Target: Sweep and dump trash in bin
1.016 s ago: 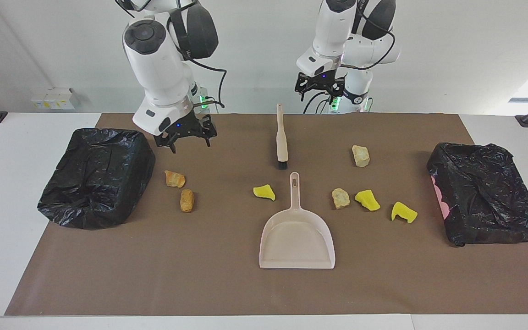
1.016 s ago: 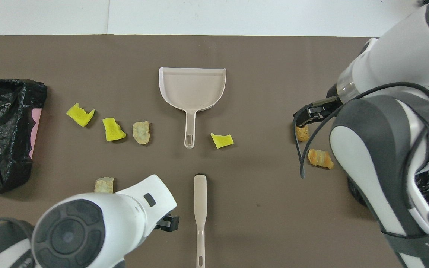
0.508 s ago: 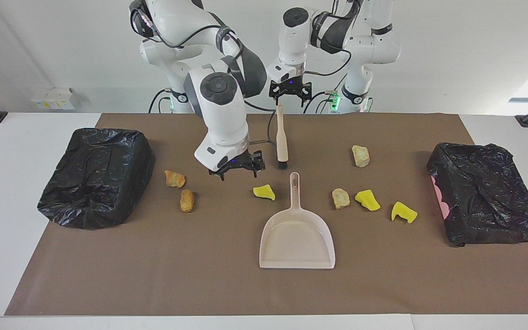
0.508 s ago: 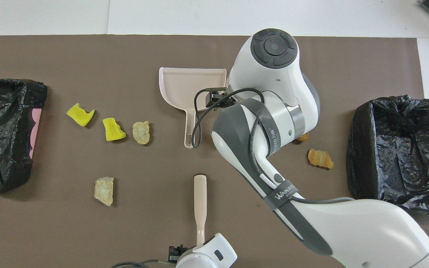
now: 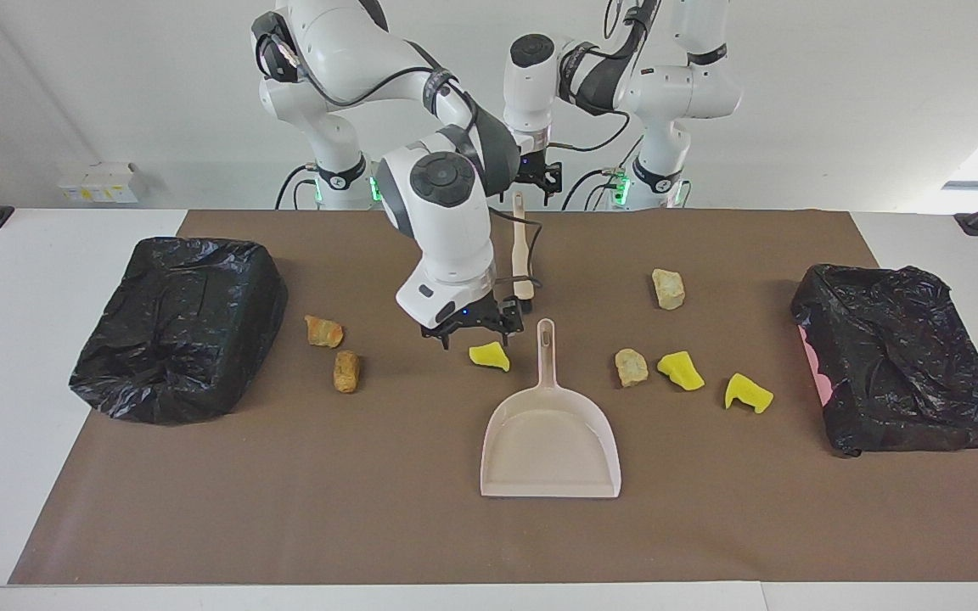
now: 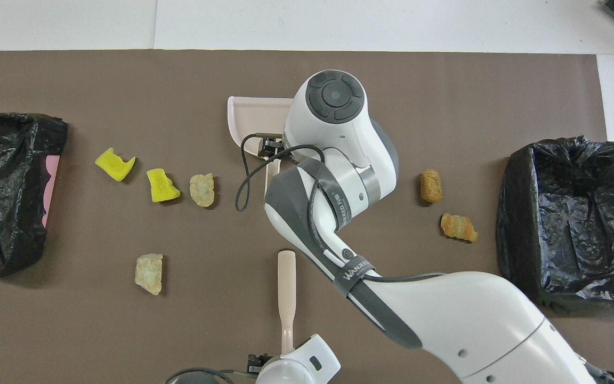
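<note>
My left gripper is ready to close now, because its fingers are around the brush handle (image 6: 287, 342).
The trash lies on the brown mat: a yellow sponge piece (image 5: 489, 356) beside the dustpan handle, two orange chunks (image 5: 323, 331) (image 5: 346, 371), two beige pieces (image 5: 668, 288) (image 5: 631, 367) and two more yellow pieces (image 5: 681, 370) (image 5: 747, 393). My right gripper (image 5: 474, 338) is open, low over the mat just beside that first sponge piece and the handle of the beige dustpan (image 5: 550, 441). My left gripper (image 5: 540, 188) is open above the handle end of the brush (image 5: 523, 255). In the overhead view the right arm hides the sponge piece and part of the dustpan (image 6: 248, 117).
A black-bagged bin (image 5: 179, 327) stands at the right arm's end of the table, another (image 5: 901, 365) at the left arm's end. The orange chunks lie between the first bin and the dustpan. The brush (image 6: 287, 288) lies nearer to the robots than the dustpan.
My right gripper moved from beside the bin to the mat's middle and came down by the sponge piece and dustpan handle. My left gripper moved over the brush handle's end.
</note>
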`<state>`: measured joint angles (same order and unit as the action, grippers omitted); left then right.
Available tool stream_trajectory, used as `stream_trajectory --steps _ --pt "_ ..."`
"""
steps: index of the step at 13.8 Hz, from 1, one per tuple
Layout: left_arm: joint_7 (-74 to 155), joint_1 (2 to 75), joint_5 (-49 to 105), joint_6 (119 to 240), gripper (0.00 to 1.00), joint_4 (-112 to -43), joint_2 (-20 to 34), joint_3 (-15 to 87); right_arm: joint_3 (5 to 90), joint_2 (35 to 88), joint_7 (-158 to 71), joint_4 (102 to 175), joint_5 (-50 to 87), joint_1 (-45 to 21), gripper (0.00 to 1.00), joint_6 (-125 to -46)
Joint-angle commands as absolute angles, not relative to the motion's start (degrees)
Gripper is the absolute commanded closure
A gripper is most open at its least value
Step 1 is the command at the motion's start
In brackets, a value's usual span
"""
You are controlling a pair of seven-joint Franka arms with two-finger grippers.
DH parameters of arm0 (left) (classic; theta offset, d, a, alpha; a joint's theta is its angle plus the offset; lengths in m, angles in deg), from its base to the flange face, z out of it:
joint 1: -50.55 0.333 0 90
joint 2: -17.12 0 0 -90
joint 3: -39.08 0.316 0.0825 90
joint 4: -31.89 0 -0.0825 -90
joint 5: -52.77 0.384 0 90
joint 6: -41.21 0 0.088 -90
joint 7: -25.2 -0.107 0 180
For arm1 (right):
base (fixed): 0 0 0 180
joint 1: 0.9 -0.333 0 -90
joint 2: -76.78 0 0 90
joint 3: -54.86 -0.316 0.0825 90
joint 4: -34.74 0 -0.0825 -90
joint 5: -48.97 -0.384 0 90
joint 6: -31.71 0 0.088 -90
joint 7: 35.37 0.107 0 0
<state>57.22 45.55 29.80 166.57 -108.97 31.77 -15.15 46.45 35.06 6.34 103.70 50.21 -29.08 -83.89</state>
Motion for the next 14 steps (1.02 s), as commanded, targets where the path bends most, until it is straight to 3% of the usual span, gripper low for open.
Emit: stream_trajectory --steps 1,2,3,6,9,14 --pt "56.93 45.98 29.04 167.60 0.14 -109.70 32.06 -15.41 46.33 33.63 8.75 101.88 51.96 -30.08 0.08 -83.60" --pt "56.76 45.90 29.04 167.51 0.19 -109.79 32.06 -15.41 46.33 33.63 8.66 101.88 52.05 -30.08 0.21 -83.08" --pt "56.49 45.89 29.04 167.34 0.28 -109.79 32.06 -15.41 46.42 33.63 8.66 101.88 52.05 -30.17 0.41 -82.81" --pt "56.05 46.07 29.12 167.07 0.72 -109.79 32.06 -15.33 46.42 33.80 8.04 101.88 52.83 -30.34 1.00 -82.63" --pt "55.09 46.33 29.91 166.81 0.98 -109.79 32.06 -15.24 45.98 34.24 7.78 101.80 54.42 -30.00 1.00 -82.46" --pt "55.08 47.74 31.85 161.64 1.00 -108.13 33.12 -14.80 45.28 38.27 6.21 102.23 53.10 -26.57 1.00 -80.79"
